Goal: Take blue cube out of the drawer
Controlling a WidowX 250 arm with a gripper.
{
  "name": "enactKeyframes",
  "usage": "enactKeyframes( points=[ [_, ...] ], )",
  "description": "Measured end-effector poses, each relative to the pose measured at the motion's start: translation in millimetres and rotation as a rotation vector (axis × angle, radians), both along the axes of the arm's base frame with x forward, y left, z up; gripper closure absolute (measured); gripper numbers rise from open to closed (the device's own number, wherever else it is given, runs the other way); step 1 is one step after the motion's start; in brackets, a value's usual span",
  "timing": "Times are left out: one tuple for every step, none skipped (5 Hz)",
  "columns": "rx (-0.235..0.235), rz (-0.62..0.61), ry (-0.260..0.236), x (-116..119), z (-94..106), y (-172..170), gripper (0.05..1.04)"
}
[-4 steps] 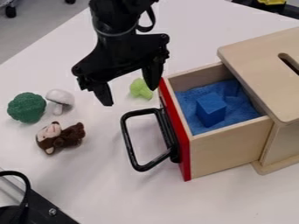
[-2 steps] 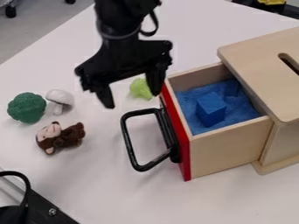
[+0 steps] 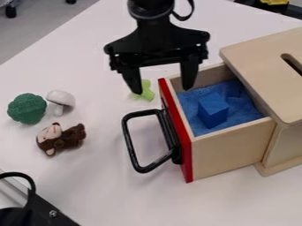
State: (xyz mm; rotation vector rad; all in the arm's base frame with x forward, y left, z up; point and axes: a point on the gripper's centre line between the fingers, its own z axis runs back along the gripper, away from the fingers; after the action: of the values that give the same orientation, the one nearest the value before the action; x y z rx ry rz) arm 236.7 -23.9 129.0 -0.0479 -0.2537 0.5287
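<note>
Next, my gripper grabs the cube by its opposite upright sides to take the blue cube (image 3: 213,110) out of the drawer.
My gripper (image 3: 163,91) hangs open over the drawer's upper left corner, its two fingers well apart and nothing between them. The right finger overlaps the drawer's back left part, while the left one is outside the red front. The blue cube (image 3: 213,110) lies inside the wooden drawer (image 3: 233,145), on blue lining, below and to the right of the gripper. The drawer stands pulled out of its box, with a black handle on its red front.
The wooden box (image 3: 265,66) with a slotted top stands at the right. A light green toy (image 3: 145,90) lies behind the left finger. At the left are a green broccoli toy (image 3: 27,108), a white mushroom (image 3: 60,100) and a brown monkey toy (image 3: 61,138).
The gripper has moved right, from left of the drawer to over its far left corner, still open. The cube, the drawer and the toys have stayed in place.
</note>
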Motion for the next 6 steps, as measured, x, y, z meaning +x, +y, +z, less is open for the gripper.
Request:
enactKeyframes(
  points=[
    [0.027, -0.241, 0.044, 2.1, -6.6, -12.3, 0.085],
    [0.058, -0.414, 0.074, 8.0, -16.7, -22.2, 0.085],
    [0.08, -0.532, 0.079, 16.0, -26.5, -30.6, 0.085],
    [0.082, -0.6, 0.045, 23.9, -32.1, -38.4, 0.085],
    [0.071, -0.639, 0.026, 32.6, -39.4, -43.8, 0.085],
    [0.058, -0.662, 0.02, 40.6, -46.2, -47.2, 0.085]
  ],
)
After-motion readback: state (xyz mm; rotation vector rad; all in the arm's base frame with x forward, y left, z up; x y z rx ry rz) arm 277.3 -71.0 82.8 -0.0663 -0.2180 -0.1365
